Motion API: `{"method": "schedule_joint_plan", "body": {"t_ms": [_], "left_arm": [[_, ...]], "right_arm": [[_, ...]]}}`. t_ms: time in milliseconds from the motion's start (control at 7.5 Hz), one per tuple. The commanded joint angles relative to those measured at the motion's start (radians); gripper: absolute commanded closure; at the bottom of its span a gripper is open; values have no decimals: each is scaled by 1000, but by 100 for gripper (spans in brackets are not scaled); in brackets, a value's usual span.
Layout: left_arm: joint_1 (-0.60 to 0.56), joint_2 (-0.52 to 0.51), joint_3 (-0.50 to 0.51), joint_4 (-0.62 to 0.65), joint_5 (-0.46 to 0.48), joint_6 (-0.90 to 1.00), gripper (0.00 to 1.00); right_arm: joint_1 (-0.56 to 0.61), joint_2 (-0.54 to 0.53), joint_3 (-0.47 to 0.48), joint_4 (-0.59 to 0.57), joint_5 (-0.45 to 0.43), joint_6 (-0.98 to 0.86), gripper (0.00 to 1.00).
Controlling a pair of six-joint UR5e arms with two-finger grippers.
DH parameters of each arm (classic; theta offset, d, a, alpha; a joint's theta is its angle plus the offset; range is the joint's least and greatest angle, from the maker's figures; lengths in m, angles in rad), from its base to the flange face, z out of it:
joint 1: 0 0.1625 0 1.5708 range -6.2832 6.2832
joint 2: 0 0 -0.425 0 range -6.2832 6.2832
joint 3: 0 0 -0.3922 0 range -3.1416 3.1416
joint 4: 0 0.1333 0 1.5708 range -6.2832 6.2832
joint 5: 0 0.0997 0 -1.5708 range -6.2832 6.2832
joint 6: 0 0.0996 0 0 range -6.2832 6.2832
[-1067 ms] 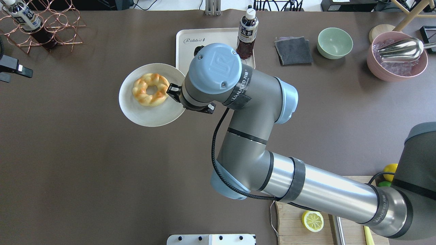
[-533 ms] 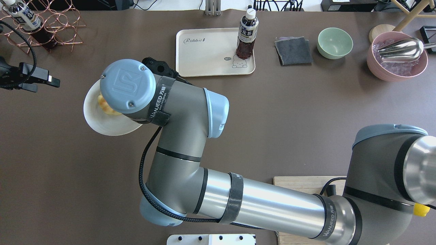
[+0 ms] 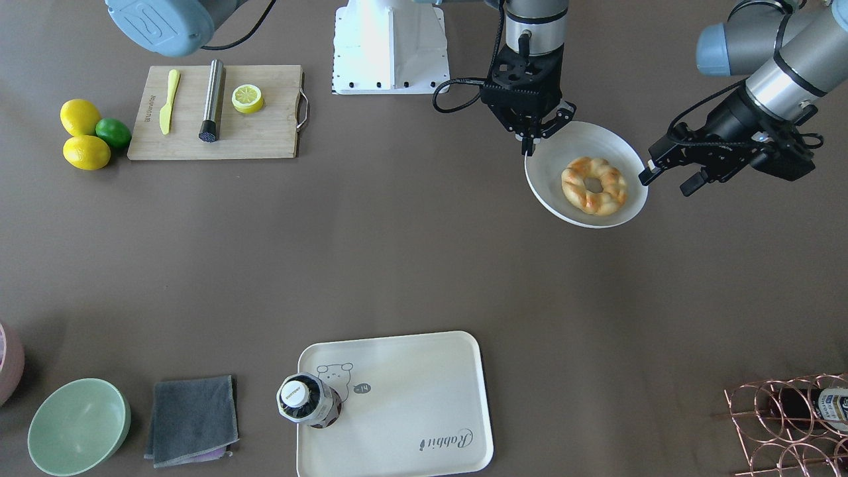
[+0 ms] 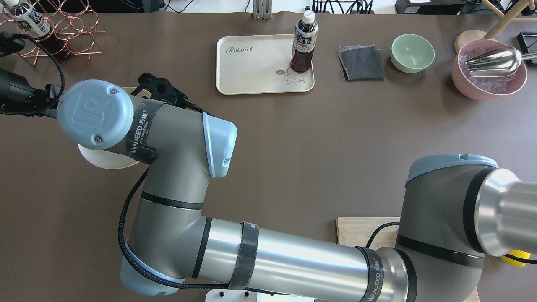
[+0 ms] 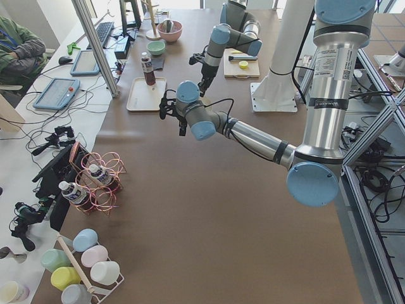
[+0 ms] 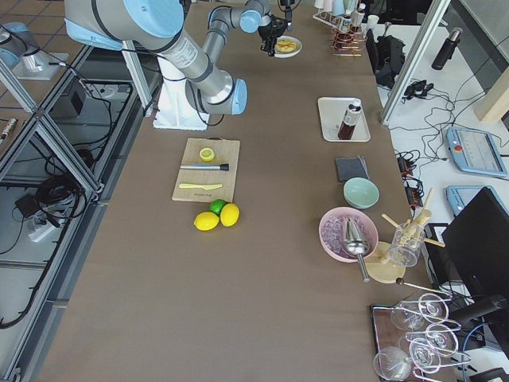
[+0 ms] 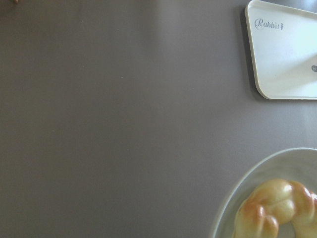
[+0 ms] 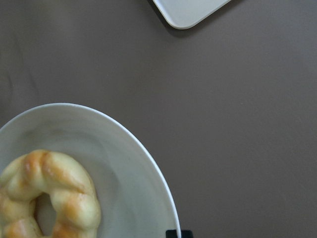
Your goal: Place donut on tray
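My left gripper keeps the plate level next by gripping its free rim point(image 3: 644, 179), opposite the gripped edge, since the donut point(image 3: 576, 179) sits loose in the plate.
The donut point(image 3: 576, 179) lies on a round white plate point(image 3: 555, 192) at the table's left part. My right gripper point(image 3: 530, 144) reaches across and is shut on the plate's near rim; its fingertip point(image 8: 178, 233) shows at the rim in the right wrist view, beside the donut point(image 8: 64, 183). My left gripper point(image 3: 666, 180) is open and empty, just beside the plate's outer rim. The cream tray point(image 3: 411, 397) lies at the far side with a tea bottle point(image 3: 308, 399) standing on its bear corner. In the overhead view my right arm hides the donut and most of the plate point(image 4: 100, 161).
A wooden cutting board point(image 3: 265, 139) with a lemon half point(image 3: 247, 98), a yellow knife and a metal cylinder lies near the robot's right. Lemons and a lime point(image 3: 86, 136), a green bowl point(image 3: 78, 424), a grey cloth point(image 3: 192, 417) and a copper bottle rack point(image 3: 788, 424) stand around.
My right arm has swung left, taking the plate with the donut away from the tray toward the table's left. My left arm has come in toward the plate.
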Motion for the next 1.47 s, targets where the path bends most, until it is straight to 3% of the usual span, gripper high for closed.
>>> {"method": "schedule_joint_plan", "body": {"t_ms": [0, 667, 800, 933, 1067, 1333], "left_arm": [[12, 1, -1, -6, 11, -10, 13], [12, 2, -1, -23, 10, -4, 16], [12, 2, -1, -23, 8, -7, 44], [12, 2, -2, -29, 6, -10, 78], [12, 2, -2, -29, 3, -11, 89], [12, 1, -4, -29, 2, -13, 93]], "right_arm": [[10, 23, -25, -1, -2, 6, 100], [28, 21, -27, 1, -1, 5, 100], [28, 21, -28, 1, -1, 5, 100], [28, 21, -28, 2, -1, 5, 100], [28, 21, -28, 2, -1, 5, 100], [27, 23, -28, 4, 1, 5, 100]]}}
